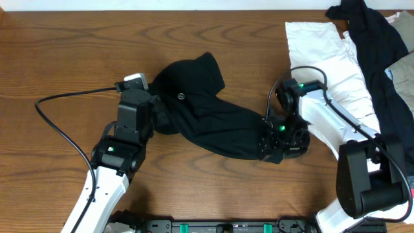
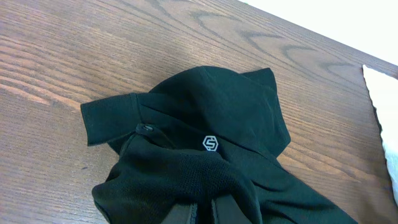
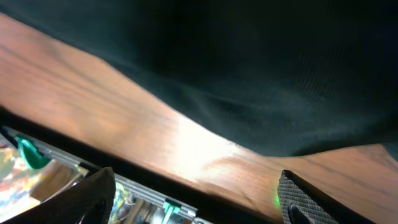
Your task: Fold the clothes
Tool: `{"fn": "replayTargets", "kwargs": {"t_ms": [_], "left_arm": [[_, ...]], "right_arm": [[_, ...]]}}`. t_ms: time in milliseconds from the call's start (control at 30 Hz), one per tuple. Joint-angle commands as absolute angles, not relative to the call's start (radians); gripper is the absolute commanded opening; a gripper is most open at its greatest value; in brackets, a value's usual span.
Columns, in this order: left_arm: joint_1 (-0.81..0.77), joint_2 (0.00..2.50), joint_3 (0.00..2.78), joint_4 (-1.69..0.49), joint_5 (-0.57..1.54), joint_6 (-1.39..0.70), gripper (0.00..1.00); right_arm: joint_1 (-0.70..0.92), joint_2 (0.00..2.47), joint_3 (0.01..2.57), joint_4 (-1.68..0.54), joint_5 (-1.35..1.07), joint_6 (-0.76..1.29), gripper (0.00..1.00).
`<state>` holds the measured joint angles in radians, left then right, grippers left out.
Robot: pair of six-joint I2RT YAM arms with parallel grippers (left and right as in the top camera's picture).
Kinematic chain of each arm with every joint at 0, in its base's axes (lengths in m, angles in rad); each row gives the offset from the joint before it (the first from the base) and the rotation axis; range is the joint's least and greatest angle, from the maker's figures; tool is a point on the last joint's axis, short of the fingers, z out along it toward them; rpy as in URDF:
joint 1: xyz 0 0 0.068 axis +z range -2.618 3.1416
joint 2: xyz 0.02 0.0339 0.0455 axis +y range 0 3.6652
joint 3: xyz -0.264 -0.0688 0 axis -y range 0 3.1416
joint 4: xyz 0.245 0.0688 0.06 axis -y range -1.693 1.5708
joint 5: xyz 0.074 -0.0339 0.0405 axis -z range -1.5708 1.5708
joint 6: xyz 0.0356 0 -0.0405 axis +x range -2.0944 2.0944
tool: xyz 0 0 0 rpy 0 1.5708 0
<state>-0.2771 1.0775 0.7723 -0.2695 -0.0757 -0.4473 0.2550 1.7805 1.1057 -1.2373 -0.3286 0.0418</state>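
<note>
The right gripper should next grab the black polo shirt (image 1: 207, 110) by its hem, away from the left gripper, so the shirt can be stretched for folding.
A black polo shirt (image 1: 207, 110) lies bunched in the middle of the wooden table, its collar and small logo toward the upper left. In the left wrist view the shirt (image 2: 211, 112) fills the lower centre. My left gripper (image 1: 158, 118) is at the shirt's left edge; its fingers (image 2: 202, 210) are shut on a fold of the black fabric. My right gripper (image 1: 272, 139) is at the shirt's lower right end. Its fingers (image 3: 199, 199) are wide open over bare wood, with the shirt's hem (image 3: 249, 74) just ahead of them.
A white garment (image 1: 323, 58) lies at the back right, with a black garment (image 1: 375, 39) draped over it and a grey piece (image 1: 404, 68) at the right edge. The left arm's cable (image 1: 58, 120) loops over the table at the left.
</note>
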Motion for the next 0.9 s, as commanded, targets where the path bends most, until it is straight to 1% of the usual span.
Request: {"fn": "replayTargets", "kwargs": {"t_ms": [0,133,267,367,400,433,467,533,567,600,667,767,867], "left_arm": [[-0.273,1.077,0.776,-0.269,-0.091,-0.437,0.06],[-0.273,1.077,0.776,-0.269,-0.091,-0.437,0.06],[-0.273,1.077,0.776,-0.269,-0.091,-0.438,0.06],[-0.273,1.077,0.776,-0.269,-0.091,-0.438,0.06],[-0.273,1.077,0.776,-0.269,-0.091,-0.437,0.06],[-0.273,1.077,0.776,-0.269,-0.091,-0.437,0.06],[-0.273,1.077,0.776,-0.269,-0.091,-0.437,0.06],[-0.273,1.077,0.776,-0.269,-0.091,-0.437,0.06],[-0.273,1.077,0.776,-0.268,-0.091,-0.437,0.06],[-0.273,1.077,0.776,-0.268,-0.091,-0.437,0.06],[-0.273,1.077,0.776,-0.268,-0.091,-0.435,0.06],[-0.273,1.077,0.776,-0.255,-0.091,-0.368,0.06],[-0.273,1.068,0.778,-0.226,-0.091,-0.302,0.06]], "right_arm": [[0.260,1.772,1.049,-1.188,-0.294,0.106,0.82],[0.260,1.772,0.990,-1.065,-0.247,0.154,0.82],[0.261,1.772,0.947,-0.944,-0.243,0.153,0.82],[0.263,1.772,0.924,-0.876,-0.245,0.154,0.80],[0.263,1.772,0.920,-0.865,-0.253,0.157,0.75],[0.263,1.772,0.920,-0.863,-0.266,0.157,0.67],[0.263,1.772,0.920,-0.863,-0.280,0.156,0.55],[0.263,1.772,0.920,-0.869,-0.297,0.155,0.17],[0.263,1.772,0.921,-0.876,-0.306,0.147,0.04],[0.263,1.771,0.922,-0.883,-0.318,0.133,0.01],[0.263,1.766,0.931,-0.906,-0.352,0.097,0.01],[0.262,1.735,0.970,-0.973,-0.372,0.043,0.01],[0.259,1.663,1.063,-1.069,-0.369,0.001,0.01]]}}
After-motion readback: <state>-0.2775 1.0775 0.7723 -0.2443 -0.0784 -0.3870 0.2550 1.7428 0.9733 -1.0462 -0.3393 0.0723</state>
